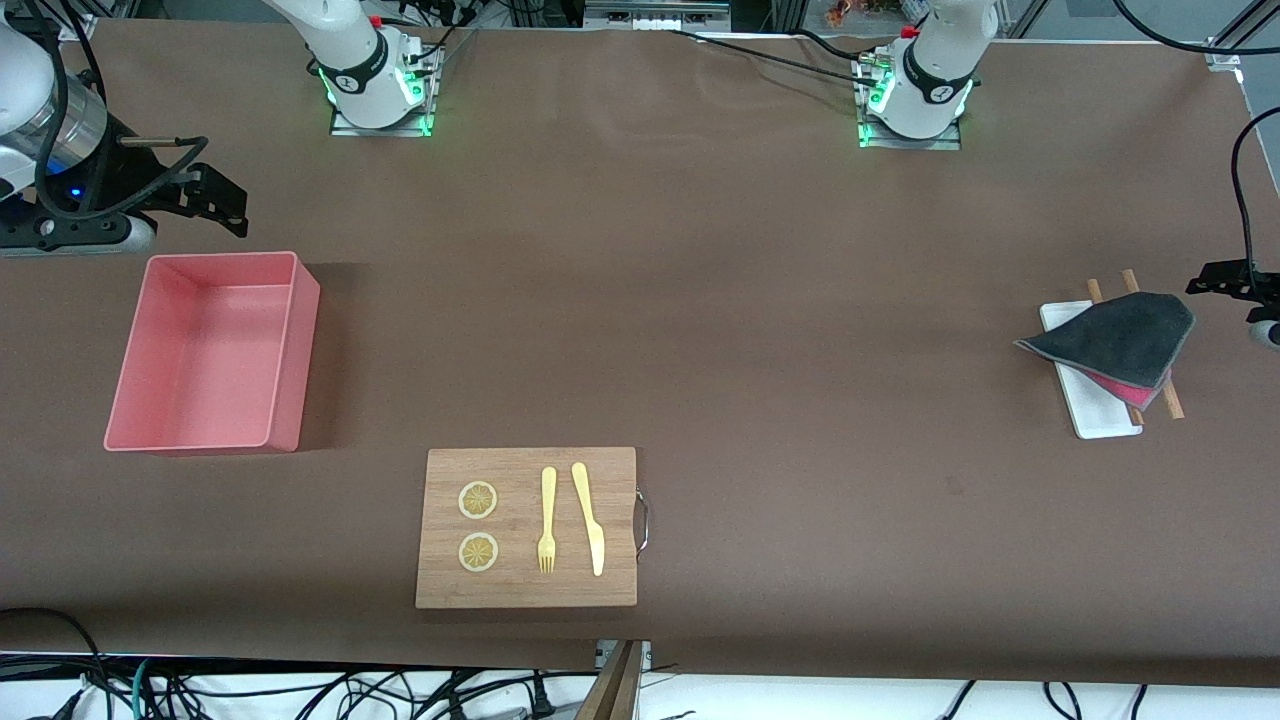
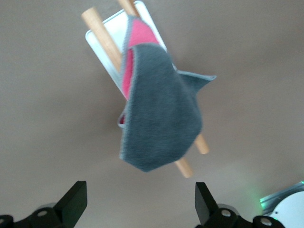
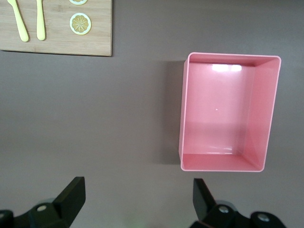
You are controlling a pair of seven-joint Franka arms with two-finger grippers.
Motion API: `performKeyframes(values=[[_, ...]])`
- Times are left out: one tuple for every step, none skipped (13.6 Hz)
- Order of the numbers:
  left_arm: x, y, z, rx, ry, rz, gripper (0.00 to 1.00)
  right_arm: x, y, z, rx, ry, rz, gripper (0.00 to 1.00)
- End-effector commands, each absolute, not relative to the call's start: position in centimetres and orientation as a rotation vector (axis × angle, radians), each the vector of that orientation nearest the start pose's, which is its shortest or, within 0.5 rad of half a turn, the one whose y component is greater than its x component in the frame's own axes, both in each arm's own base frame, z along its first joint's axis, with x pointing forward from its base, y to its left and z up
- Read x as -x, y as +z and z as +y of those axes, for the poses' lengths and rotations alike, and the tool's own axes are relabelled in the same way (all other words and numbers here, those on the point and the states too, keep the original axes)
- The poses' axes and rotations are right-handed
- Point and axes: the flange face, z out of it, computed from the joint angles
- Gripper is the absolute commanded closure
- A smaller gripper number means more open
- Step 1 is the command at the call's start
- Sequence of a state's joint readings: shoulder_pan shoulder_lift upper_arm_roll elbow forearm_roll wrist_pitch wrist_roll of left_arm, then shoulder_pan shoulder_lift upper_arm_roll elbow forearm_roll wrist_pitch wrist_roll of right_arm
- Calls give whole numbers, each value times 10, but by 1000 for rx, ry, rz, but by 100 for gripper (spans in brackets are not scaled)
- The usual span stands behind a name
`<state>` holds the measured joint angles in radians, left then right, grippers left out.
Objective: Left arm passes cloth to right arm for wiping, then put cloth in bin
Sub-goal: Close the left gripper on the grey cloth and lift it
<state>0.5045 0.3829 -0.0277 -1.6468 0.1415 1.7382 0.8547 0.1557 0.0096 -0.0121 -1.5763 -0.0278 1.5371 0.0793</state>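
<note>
Next, the left gripper pinches the cloth by its folded middle, so the cloth's grey corner stays free for my right arm to take.
The dark grey cloth lies folded over a white tray and two wooden sticks at the left arm's end of the table, with its pink-red underside showing at one edge. In the left wrist view the cloth is ahead of my open, empty left gripper. That gripper hangs over the table beside the cloth. The pink bin stands empty at the right arm's end. My right gripper is open and empty over the table beside the bin.
A wooden cutting board with a metal handle lies nearer to the front camera, between bin and tray. It carries two lemon slices, a yellow fork and a yellow knife. The board's corner shows in the right wrist view.
</note>
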Motion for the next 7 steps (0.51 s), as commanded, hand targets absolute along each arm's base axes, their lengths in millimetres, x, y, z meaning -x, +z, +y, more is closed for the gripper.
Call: performKeyframes(values=[[-568, 362, 321, 3154, 424, 718, 0, -550, 620, 76, 3173, 77, -86, 0], [-566, 355, 325, 3212, 391, 683, 0, -550, 620, 76, 3175, 77, -86, 0], [-565, 344, 325, 3238, 396, 682, 0, -550, 620, 77, 3173, 77, -86, 0], [-565, 335, 327, 3249, 410, 680, 3, -550, 620, 76, 3173, 77, -86, 0], [-565, 333, 326, 3252, 412, 682, 15, -550, 620, 74, 3174, 70, -86, 0], [-566, 331, 325, 3253, 417, 685, 29, -551, 619, 73, 3172, 70, -87, 0], [-566, 328, 324, 3254, 423, 688, 41, -552, 619, 71, 3172, 68, -82, 0]])
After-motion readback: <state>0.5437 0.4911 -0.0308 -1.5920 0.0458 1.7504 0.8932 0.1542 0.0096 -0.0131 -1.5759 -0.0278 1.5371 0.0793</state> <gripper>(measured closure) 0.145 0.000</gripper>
